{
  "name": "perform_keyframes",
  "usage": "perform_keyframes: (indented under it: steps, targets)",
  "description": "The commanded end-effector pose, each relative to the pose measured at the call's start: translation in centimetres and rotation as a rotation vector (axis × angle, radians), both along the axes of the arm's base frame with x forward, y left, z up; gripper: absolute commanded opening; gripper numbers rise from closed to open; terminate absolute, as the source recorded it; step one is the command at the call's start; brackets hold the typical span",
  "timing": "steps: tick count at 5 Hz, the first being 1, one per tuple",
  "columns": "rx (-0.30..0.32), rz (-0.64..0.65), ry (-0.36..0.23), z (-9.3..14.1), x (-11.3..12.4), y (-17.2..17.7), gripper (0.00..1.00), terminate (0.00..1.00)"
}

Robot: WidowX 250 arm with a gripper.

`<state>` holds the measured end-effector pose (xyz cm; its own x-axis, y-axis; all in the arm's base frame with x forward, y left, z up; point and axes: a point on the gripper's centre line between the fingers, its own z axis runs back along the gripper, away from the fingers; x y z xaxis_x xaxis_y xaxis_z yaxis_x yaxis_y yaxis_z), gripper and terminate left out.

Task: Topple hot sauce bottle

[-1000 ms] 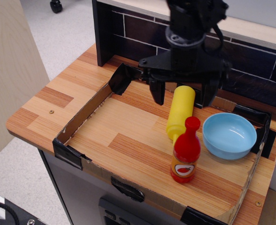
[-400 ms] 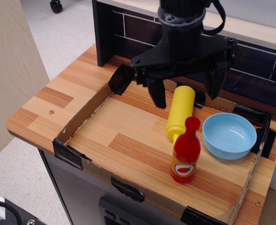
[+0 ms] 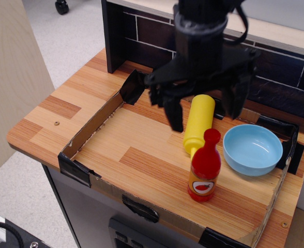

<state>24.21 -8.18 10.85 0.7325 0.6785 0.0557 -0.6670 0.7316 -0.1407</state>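
Observation:
The hot sauce bottle should tip over onto the wooden tray [image 3: 136, 155], so my gripper should grab it by its round red cap [image 3: 212, 136] next.
The hot sauce bottle [image 3: 204, 167] is glossy red with a round red cap and an orange-yellow chili label. It stands upright near the front of the wooden tray [image 3: 136, 155]. My black gripper [image 3: 203, 114] hangs above and behind it, over the lying yellow bottle. Its two fingers are spread wide apart and hold nothing. The left finger [image 3: 173, 112] reaches lower than the right one [image 3: 233, 103]. The gripper does not touch the hot sauce bottle.
A plain yellow squeeze bottle [image 3: 198, 124] lies on its side just behind the hot sauce bottle. A light blue bowl [image 3: 252, 150] sits to the right. Low cardboard walls [image 3: 90, 129] with black tape ring the tray. A dark tiled wall [image 3: 141, 36] stands behind.
My gripper has moved forward and down toward the bottles, still open. The hot sauce bottle, yellow bottle and bowl have not moved.

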Motion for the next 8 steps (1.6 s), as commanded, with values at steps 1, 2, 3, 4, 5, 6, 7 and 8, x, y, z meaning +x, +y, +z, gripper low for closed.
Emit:
perform_keyframes:
  steps: [1, 2, 3, 4, 5, 6, 7, 8]
  targets:
    - [0.015, 0.009, -0.019, -0.8, 0.5, -0.8, 1.00, 0.00]
    - [0.021, 0.027, -0.025, -1.1, 0.5, -0.8, 1.00, 0.00]
    - [0.001, 0.072, 0.013, -1.3, 0.5, -0.8, 0.00, 0.00]
    - [-0.012, 0.105, 0.036, -1.3, 0.5, -0.7, 0.00, 0.00]
    - [-0.023, 0.134, 0.054, -1.2, 0.2, -0.6, 0.00, 0.00]
    - [-0.045, 0.176, 0.066, -0.7, -0.2, 0.0, 0.00, 0.00]
    - [-0.220, 0.235, 0.169, -0.6, -0.8, 1.0, 0.00, 0.00]
    - [-0.309, 0.337, 0.205, -1.2, -1.1, 2.1, 0.00, 0.00]
